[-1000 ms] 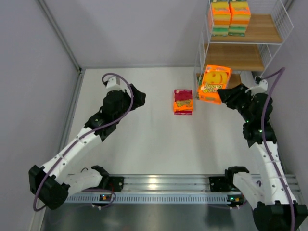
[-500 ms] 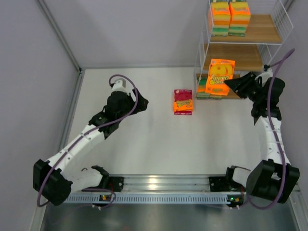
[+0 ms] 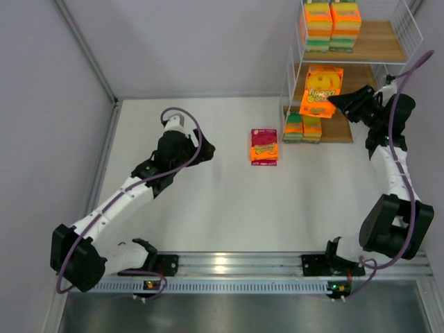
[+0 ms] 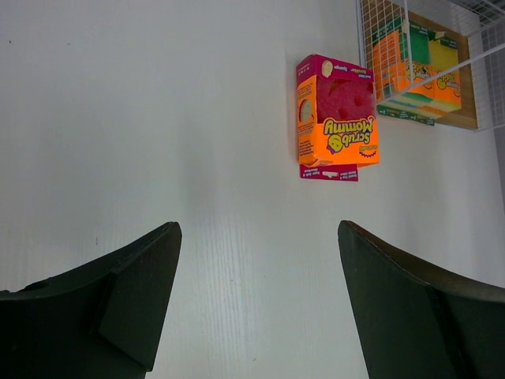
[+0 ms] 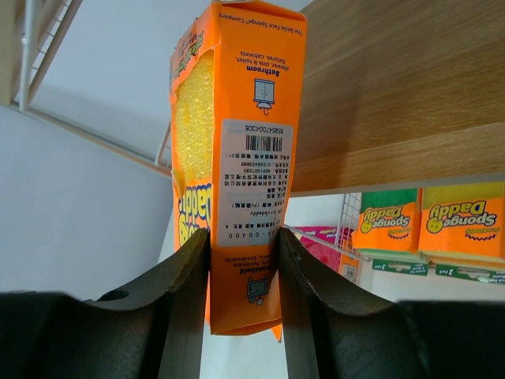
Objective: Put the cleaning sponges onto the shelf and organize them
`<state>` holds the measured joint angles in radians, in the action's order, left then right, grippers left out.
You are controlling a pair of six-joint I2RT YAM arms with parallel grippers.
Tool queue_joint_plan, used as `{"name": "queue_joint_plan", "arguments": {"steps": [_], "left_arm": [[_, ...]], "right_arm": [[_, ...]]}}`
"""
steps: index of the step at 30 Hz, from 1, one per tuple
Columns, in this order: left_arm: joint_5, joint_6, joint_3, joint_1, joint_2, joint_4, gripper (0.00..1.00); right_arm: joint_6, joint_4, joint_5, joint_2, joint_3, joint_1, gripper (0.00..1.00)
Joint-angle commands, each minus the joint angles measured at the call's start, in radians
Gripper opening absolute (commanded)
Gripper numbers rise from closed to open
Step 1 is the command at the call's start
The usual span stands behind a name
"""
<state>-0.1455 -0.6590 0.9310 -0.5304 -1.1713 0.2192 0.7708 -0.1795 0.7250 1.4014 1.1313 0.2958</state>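
The orange sponge pack (image 3: 321, 91) would tip off if released, as much of it overhangs the middle board's front edge, so my right gripper must keep holding it and should move about 6 cm outward first, then let go.
My right gripper (image 3: 341, 103) is shut on an orange sponge pack (image 3: 321, 91) and holds it over the middle board of the wooden, white-wire shelf (image 3: 368, 52). In the right wrist view the pack (image 5: 237, 158) stands between my fingers (image 5: 177, 292), beside the middle board's edge (image 5: 394, 103). Two orange and green packs (image 3: 331, 25) sit on the top board, two more (image 3: 303, 127) on the bottom board. A magenta-topped pack (image 3: 264, 146) lies flat on the table; it also shows in the left wrist view (image 4: 335, 117). My left gripper (image 3: 205, 149) is open and empty, left of it.
Grey walls close in on the left and behind. The shelf's wire sides (image 3: 411, 31) rise at the right. A metal rail (image 3: 222, 267) with the arm bases runs along the near edge.
My right gripper has carried the orange pack up and back, from in front of the shelf to over the middle board. My left arm has moved slightly down.
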Motion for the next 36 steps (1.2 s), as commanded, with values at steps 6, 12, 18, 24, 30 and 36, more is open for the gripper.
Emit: {"name": "queue_joint_plan", "arguments": {"steps": [6, 12, 18, 24, 30, 36], "left_arm": [[0.001, 0.001, 0.040, 0.006, -0.011, -0.023, 0.86], [-0.003, -0.007, 0.046, 0.007, -0.024, -0.023, 0.86], [-0.006, -0.017, 0.042, 0.006, -0.018, -0.023, 0.86], [-0.014, -0.021, 0.040, 0.007, -0.005, -0.024, 0.86], [0.043, 0.005, 0.069, 0.007, -0.036, -0.023, 0.86], [0.078, 0.016, 0.080, 0.007, -0.059, -0.024, 0.86]], "right_arm": [[0.045, -0.158, 0.021, 0.093, 0.125, 0.011, 0.33], [0.059, -0.167, 0.031, 0.152, 0.182, 0.009, 0.35], [0.076, -0.201, 0.027, 0.192, 0.180, -0.001, 0.38], [0.061, -0.190, 0.005, 0.251, 0.220, -0.029, 0.39], [0.009, -0.121, -0.021, 0.261, 0.257, -0.053, 0.54], [-0.048, -0.019, -0.042, 0.239, 0.277, -0.058, 0.83]]}}
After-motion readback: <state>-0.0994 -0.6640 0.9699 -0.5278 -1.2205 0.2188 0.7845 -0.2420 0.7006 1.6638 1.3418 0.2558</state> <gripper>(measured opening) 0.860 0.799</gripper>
